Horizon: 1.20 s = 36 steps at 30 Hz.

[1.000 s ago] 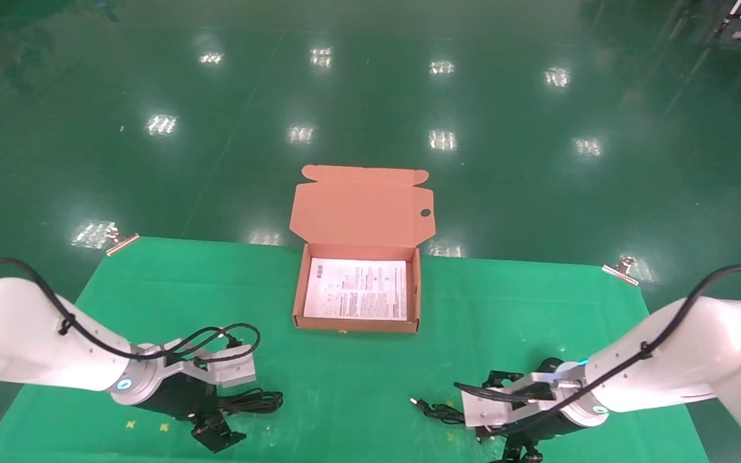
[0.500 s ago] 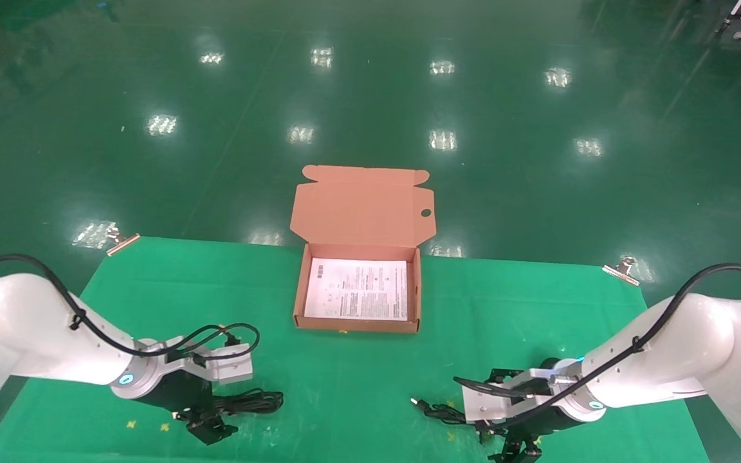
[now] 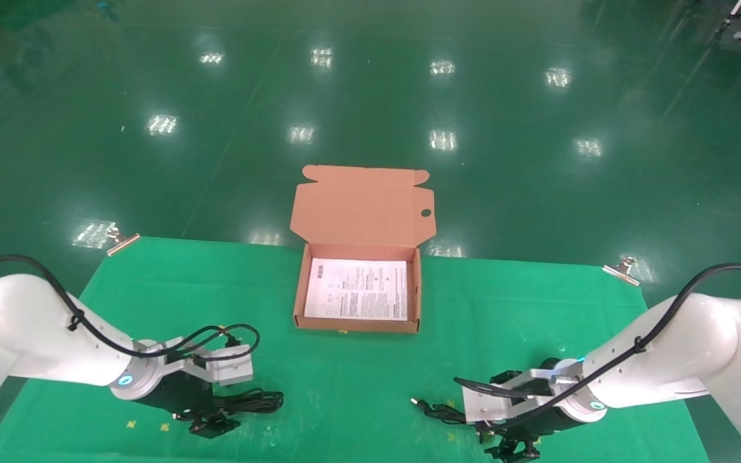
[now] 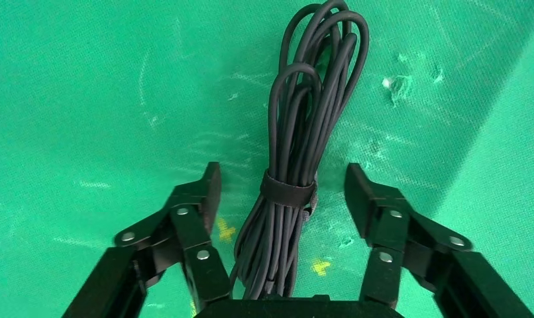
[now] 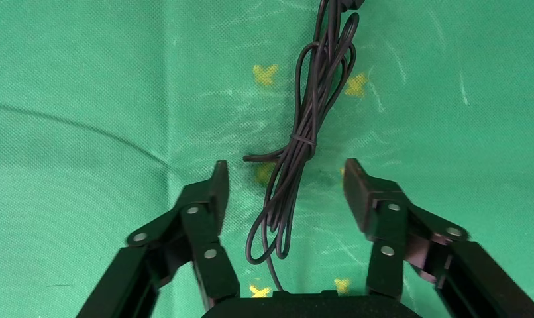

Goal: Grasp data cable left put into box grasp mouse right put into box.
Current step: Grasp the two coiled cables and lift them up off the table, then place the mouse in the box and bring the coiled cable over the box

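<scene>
My right gripper grabs the mouse's cord at the gathered parts beside the cord's tie point(image 5: 293, 162) next, since the cord's slack loops spread apart toward its ends.
The data cable point(image 3: 253, 402), a strapped black bundle, lies on the green cloth at the front left. My left gripper point(image 3: 213, 424) is open and low over it. In the left wrist view the bundle point(image 4: 297, 146) runs between the spread fingers of the left gripper point(image 4: 283, 177), which do not touch it. My right gripper point(image 3: 512, 448) is open at the front right. The mouse's thin cord point(image 5: 297, 159) lies between its fingers, and the USB plug point(image 3: 417, 403) points left. The mouse body is partly hidden. The open salmon box point(image 3: 357, 325) stands at the middle, with a white sheet point(image 3: 357, 289) inside.
The box lid point(image 3: 361, 206) stands up at the back, beyond the table's far edge. Metal clips hold the cloth at the far left corner point(image 3: 119, 242) and the far right corner point(image 3: 621, 269). Green cloth point(image 3: 345, 386) lies between the two arms.
My left gripper has shifted slightly and come down around the cable bundle. My right gripper has sunk a little lower over the mouse cord. The box and both cables have not moved.
</scene>
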Tool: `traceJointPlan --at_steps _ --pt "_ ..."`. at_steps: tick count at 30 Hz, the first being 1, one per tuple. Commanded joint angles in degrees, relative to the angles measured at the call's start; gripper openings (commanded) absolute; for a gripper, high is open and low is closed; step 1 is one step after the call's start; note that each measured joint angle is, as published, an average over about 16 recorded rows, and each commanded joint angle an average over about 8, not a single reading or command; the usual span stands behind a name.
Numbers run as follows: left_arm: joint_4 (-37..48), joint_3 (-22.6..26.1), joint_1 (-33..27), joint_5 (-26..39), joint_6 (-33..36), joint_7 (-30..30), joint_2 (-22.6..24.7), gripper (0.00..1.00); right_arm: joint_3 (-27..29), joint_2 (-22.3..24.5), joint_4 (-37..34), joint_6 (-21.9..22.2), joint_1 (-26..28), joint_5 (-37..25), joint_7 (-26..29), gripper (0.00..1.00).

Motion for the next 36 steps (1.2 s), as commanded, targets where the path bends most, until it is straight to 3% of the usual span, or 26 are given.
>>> traceJointPlan --at_steps 1,25,36 --pt "-0.1 0.0 0.0 0.0 0.1 0.0 0.0 0.0 0.0 0.0 0.1 0.0 0.0 0.0 0.0 0.0" --pt "-0.6 0.0 0.1 0.0 0.0 0.0 -0.2 0.0 0.3 0.3 0.6 0.0 0.2 0.3 0.0 0.0" --pt "-8.5 -0.3 -0.4 1.0 -3.1 1.5 -3.3 0.0 3.4 3.4 5.2 2.2 7.7 1.0 -0.4 0.0"
